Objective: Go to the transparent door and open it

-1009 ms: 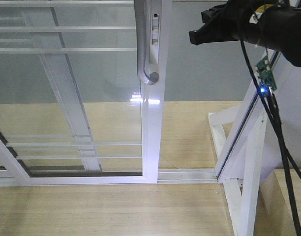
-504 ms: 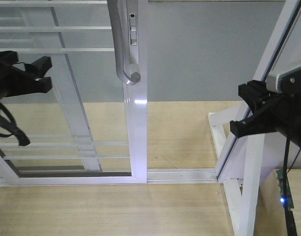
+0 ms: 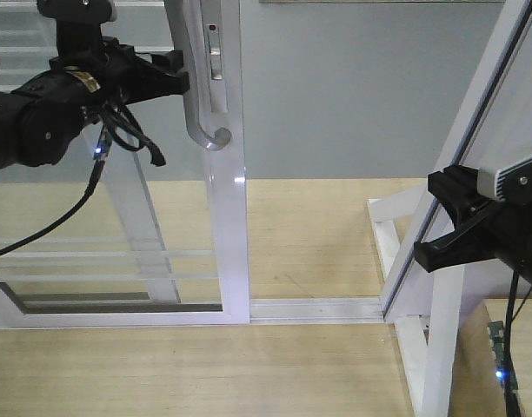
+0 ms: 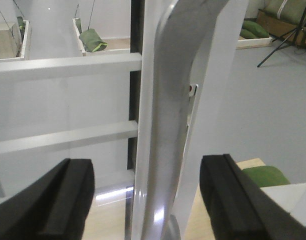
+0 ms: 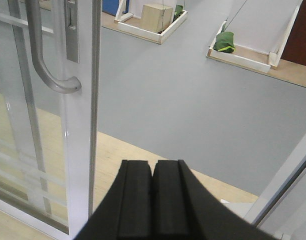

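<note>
The transparent door (image 3: 227, 226) needs to be pulled open. My left gripper should next grab it by the upright bar of its grey handle.
The transparent door (image 3: 227, 226) has a white frame, thin white bars and a grey hook-ended handle (image 3: 201, 122). My left gripper (image 3: 177, 76) is raised at the upper left, right beside the handle. In the left wrist view it (image 4: 148, 200) is open, and the handle (image 4: 165, 140) runs up between the two black fingers (image 4: 53, 200) with gaps on both sides. My right gripper (image 3: 440, 226) hangs low at the right, far from the door. Its fingers (image 5: 138, 200) are pressed together on nothing, with the handle (image 5: 43, 65) and door stile (image 5: 80, 125) to their left.
A second white-framed glass panel (image 3: 118, 165) stands behind the door on the left. The floor track (image 3: 318, 308) runs to a slanted white frame post (image 3: 475, 148) with a white base (image 3: 422, 347) at the right. Green bags (image 5: 224, 41) and a box (image 5: 158, 17) lie beyond the grey floor.
The door's stile and handle have shifted left in the view. My left arm moved from the left edge to the handle. My right arm dropped from the top right to the lower right.
</note>
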